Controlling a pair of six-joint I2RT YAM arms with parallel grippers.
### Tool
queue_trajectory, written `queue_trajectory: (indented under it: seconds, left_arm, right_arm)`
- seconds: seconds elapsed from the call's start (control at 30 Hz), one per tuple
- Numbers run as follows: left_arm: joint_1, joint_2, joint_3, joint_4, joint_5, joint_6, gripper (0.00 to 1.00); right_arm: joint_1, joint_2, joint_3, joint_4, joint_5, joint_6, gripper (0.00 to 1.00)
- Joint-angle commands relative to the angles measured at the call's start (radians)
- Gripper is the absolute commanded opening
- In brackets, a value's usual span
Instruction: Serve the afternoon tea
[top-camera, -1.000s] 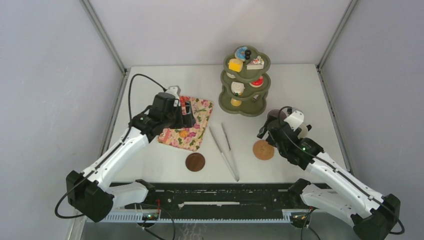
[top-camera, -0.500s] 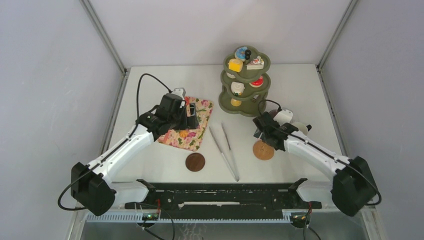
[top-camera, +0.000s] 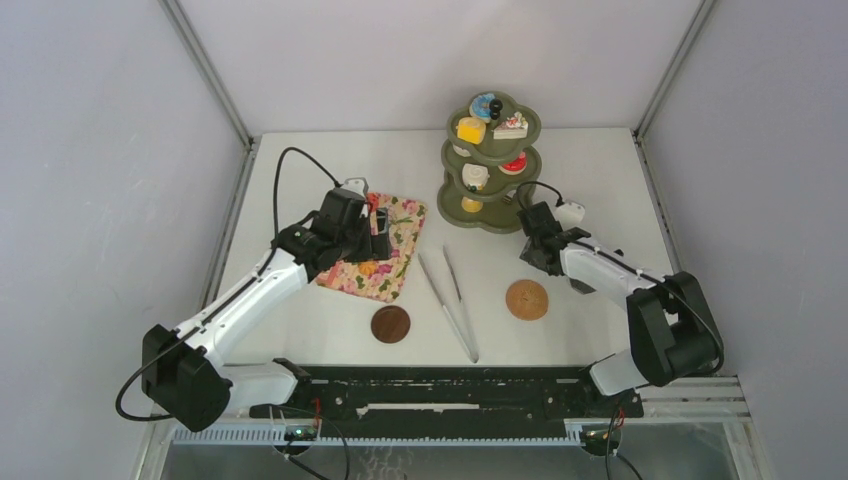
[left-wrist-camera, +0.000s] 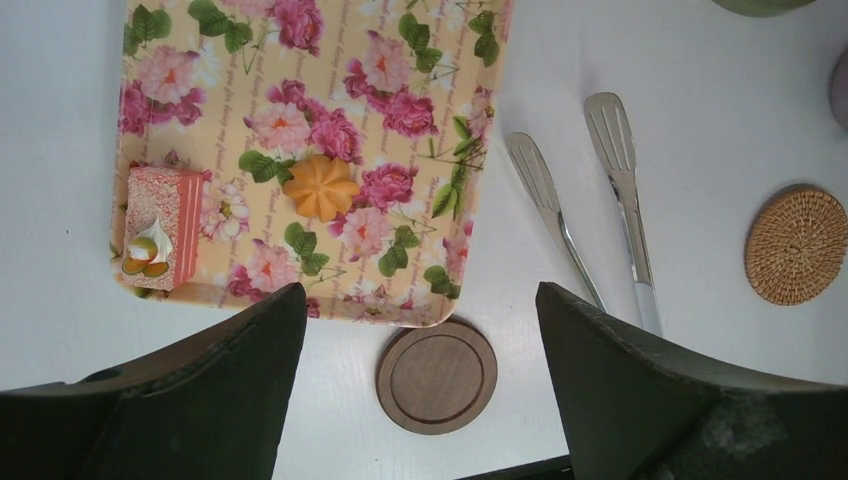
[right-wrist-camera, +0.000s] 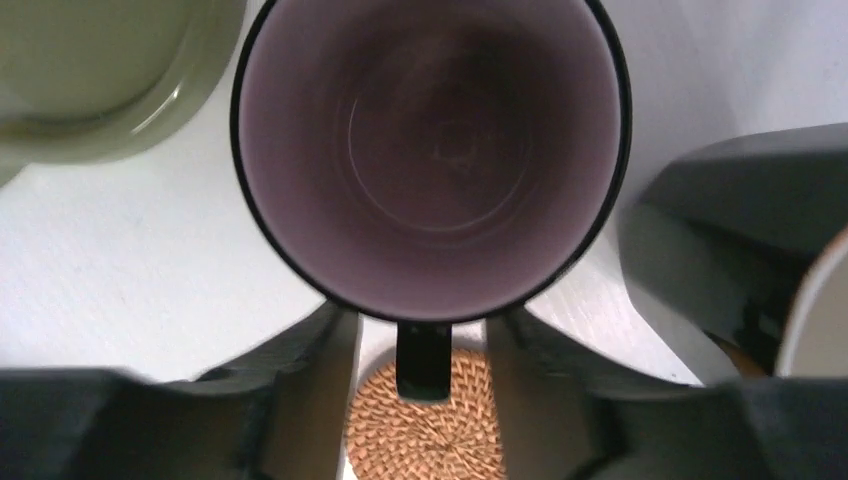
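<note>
The mauve mug (right-wrist-camera: 430, 150) has both fingers of my right gripper standing apart from its dark handle (right-wrist-camera: 424, 362). It would stay on the tabletop if I lifted my right gripper now.
In the right wrist view a mauve mug (right-wrist-camera: 430, 150) stands upright on the table, its dark handle (right-wrist-camera: 423, 360) pointing at the camera. My right gripper (right-wrist-camera: 420, 322) is open with one finger on each side of that handle, a thin gap on both sides. A grey, white-lined mug (right-wrist-camera: 720, 230) stands just to the right. My left gripper (left-wrist-camera: 420, 295) is open and empty above the floral tray (left-wrist-camera: 300, 60), which holds a pink cake slice (left-wrist-camera: 155, 235) and an orange pastry (left-wrist-camera: 322, 187). More pastries, among them a yellow cube (top-camera: 471, 129), sit on the green tiered stand (top-camera: 520, 215).
A wicker coaster (top-camera: 527, 299) lies just below the right gripper (top-camera: 540, 245), and a dark wooden coaster (top-camera: 390, 324) lies at the tray's near corner. Metal tongs (top-camera: 450, 295) lie between the two coasters. Cage posts and walls close in the table's sides.
The right arm swung in toward the stand, bringing its gripper down to the mauve mug, and its jaws narrowed around the handle. The left gripper moved slightly down over the tray.
</note>
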Motion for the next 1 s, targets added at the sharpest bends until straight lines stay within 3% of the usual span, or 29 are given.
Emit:
queue_trajectory:
  seconds: [0.0, 0.27, 0.5, 0.67, 0.83, 0.97]
  left_arm:
    - [0.0, -0.01, 0.044, 0.01, -0.019, -0.004, 0.89]
    - [0.0, -0.003, 0.051, 0.008, -0.026, -0.005, 0.89]
    - [0.001, 0.0, 0.071, 0.005, -0.006, 0.001, 0.89]
    - [0.022, -0.01, 0.087, 0.0, 0.004, -0.004, 0.89]
    - [0.142, -0.051, 0.078, -0.014, 0.073, -0.01, 0.89]
    - [0.261, -0.095, 0.057, -0.021, 0.114, -0.008, 0.89]
  right_arm:
    - [-0.031, 0.028, 0.016, 0.104, -0.051, -0.1, 0.44]
    - [-0.04, -0.063, 0.006, 0.077, -0.085, -0.141, 0.0]
    - [-0.017, -0.238, 0.0, -0.003, -0.092, -0.176, 0.0]
    - [0.066, -0.413, -0.016, -0.022, -0.153, -0.267, 0.0]
    - [0.269, -0.55, -0.017, -0.007, -0.25, -0.365, 0.0]
    - [0.482, -0.527, -0.003, 0.048, -0.283, -0.389, 0.0]
